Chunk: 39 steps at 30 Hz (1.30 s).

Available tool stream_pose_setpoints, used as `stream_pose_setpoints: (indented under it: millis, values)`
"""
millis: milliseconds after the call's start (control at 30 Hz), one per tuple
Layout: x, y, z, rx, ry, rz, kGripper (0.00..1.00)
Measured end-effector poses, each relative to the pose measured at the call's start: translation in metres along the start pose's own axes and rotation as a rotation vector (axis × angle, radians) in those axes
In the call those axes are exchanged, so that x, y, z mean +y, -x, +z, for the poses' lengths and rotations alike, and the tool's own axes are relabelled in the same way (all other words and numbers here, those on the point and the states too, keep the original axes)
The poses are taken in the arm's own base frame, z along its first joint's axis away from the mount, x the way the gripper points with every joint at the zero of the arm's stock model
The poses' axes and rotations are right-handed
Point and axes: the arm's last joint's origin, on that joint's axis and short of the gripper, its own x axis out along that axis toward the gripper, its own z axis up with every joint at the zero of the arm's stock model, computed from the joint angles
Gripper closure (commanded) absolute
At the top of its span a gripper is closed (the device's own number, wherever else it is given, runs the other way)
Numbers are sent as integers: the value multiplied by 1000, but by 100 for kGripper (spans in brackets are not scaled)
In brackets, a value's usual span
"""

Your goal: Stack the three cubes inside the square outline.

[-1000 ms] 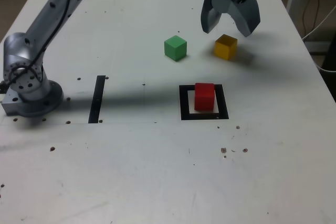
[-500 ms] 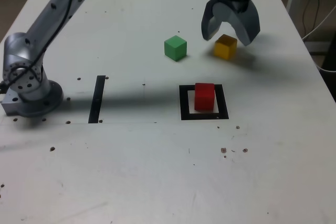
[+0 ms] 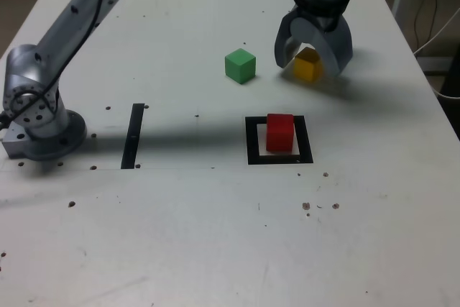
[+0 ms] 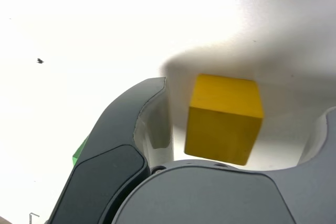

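Observation:
I am ready to close my gripper on the cube and need to do so: my fingers reach below the top of the yellow cube point(image 3: 309, 67) on either side of it, so they would hold it now.
The red cube point(image 3: 280, 131) stands inside the square outline point(image 3: 251, 154) near the table's middle. A green cube point(image 3: 240, 65) sits farther back, to the exterior view's left of the yellow cube point(image 3: 309, 67). My gripper point(image 3: 313, 54) is open and lowered around the yellow cube, one finger on each side, with gaps showing. In the wrist view the yellow cube point(image 4: 224, 119) sits between my fingers point(image 4: 131, 129), not squeezed, and a sliver of the green cube point(image 4: 80, 152) peeks past one finger.
A straight black strip point(image 3: 133, 135) lies on the white table point(image 3: 215, 235) at the exterior view's left of the outline. The arm's grey base point(image 3: 36, 120) stands at the table's left edge. Cables hang beyond the table's right edge.
My gripper has come down from above and behind the yellow cube until its open fingers straddle it. The cubes have not moved.

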Motion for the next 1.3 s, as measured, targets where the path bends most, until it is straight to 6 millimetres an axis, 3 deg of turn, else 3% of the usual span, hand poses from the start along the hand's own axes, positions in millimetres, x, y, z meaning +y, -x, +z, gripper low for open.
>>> stream_pose_setpoints:
  millis: [200,400,500,1300]
  values:
    - [-1,0,1,7,9,9,22]
    - [-1,0,3,19,28,27,53]
    - [-1,1,5,15,29,39,61]
    - [-3,1,8,13,24,46,63]
